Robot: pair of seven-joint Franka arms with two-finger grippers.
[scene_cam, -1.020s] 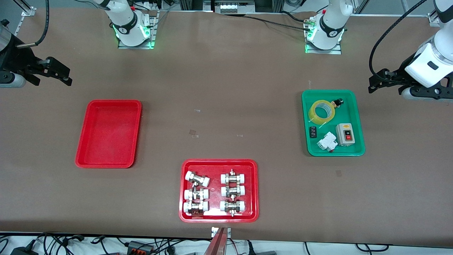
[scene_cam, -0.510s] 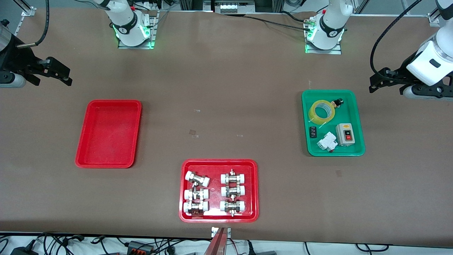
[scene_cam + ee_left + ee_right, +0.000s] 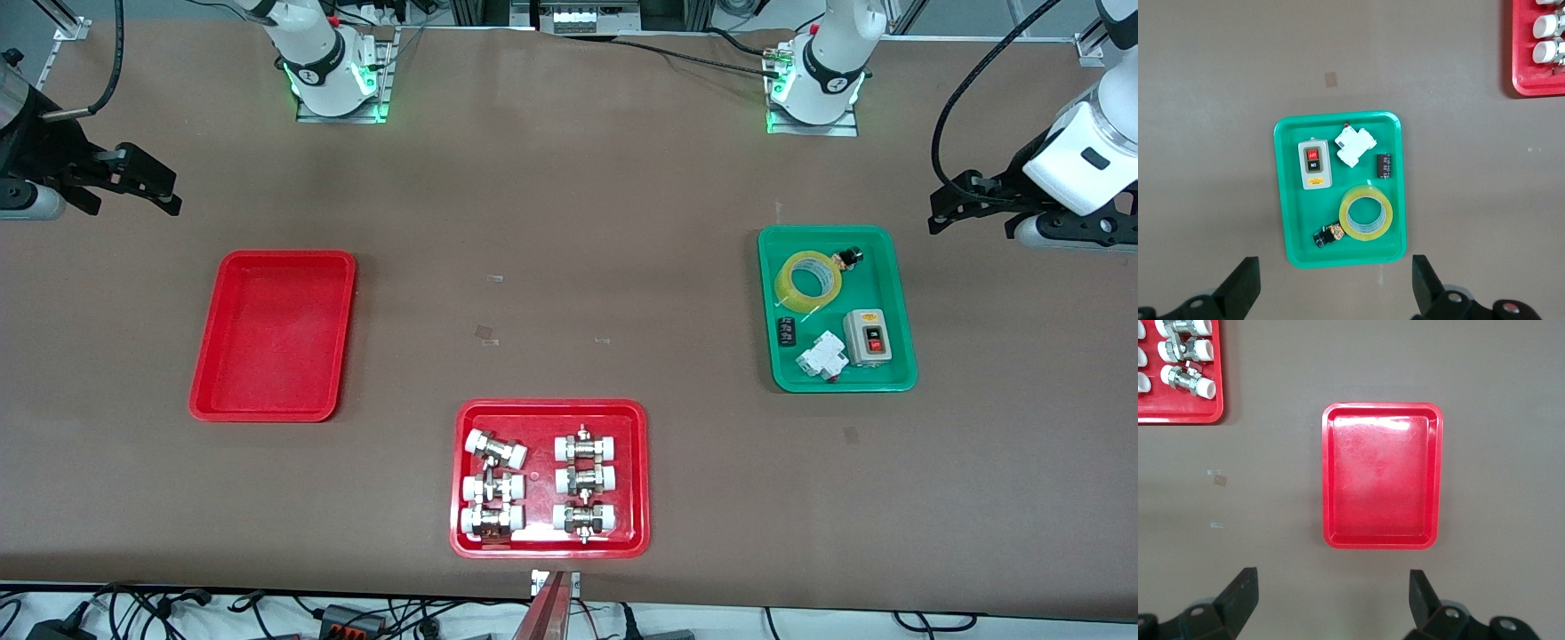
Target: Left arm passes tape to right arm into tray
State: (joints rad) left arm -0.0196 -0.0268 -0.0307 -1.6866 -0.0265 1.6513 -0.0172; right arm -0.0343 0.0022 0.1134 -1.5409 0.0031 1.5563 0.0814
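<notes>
The tape has to go over to the plain red tray (image 3: 274, 333), so my left gripper should next grab the tape by its ring side (image 3: 787, 284) to pass it.
The tape (image 3: 786, 286), a yellow translucent roll, lies in the green tray (image 3: 889, 267) at the left arm's end of the table. In the left wrist view the tape (image 3: 1343, 215) shows in a corner of the green tray (image 3: 1288, 220). My left gripper (image 3: 956, 209) hovers open over bare table beside that tray, holding nothing. The plain red tray (image 3: 274, 333) sits empty at the right arm's end. My right gripper (image 3: 133, 191) hangs open over the table near it. Both wrist views show the left gripper (image 3: 1336, 280) and right gripper (image 3: 1331, 590) with wide jaws, the red tray (image 3: 1381, 477) ahead of the right one's.
A red tray of white-capped metal fittings (image 3: 549, 478) lies near the front edge, midway along the table. In the green tray are also a grey switch box (image 3: 867, 337), a white breaker (image 3: 820, 356), a small black part (image 3: 786, 331) and a small black-and-gold part (image 3: 848, 259).
The left gripper has drifted slightly toward the arms' side of the table. The right arm and all objects have stayed put.
</notes>
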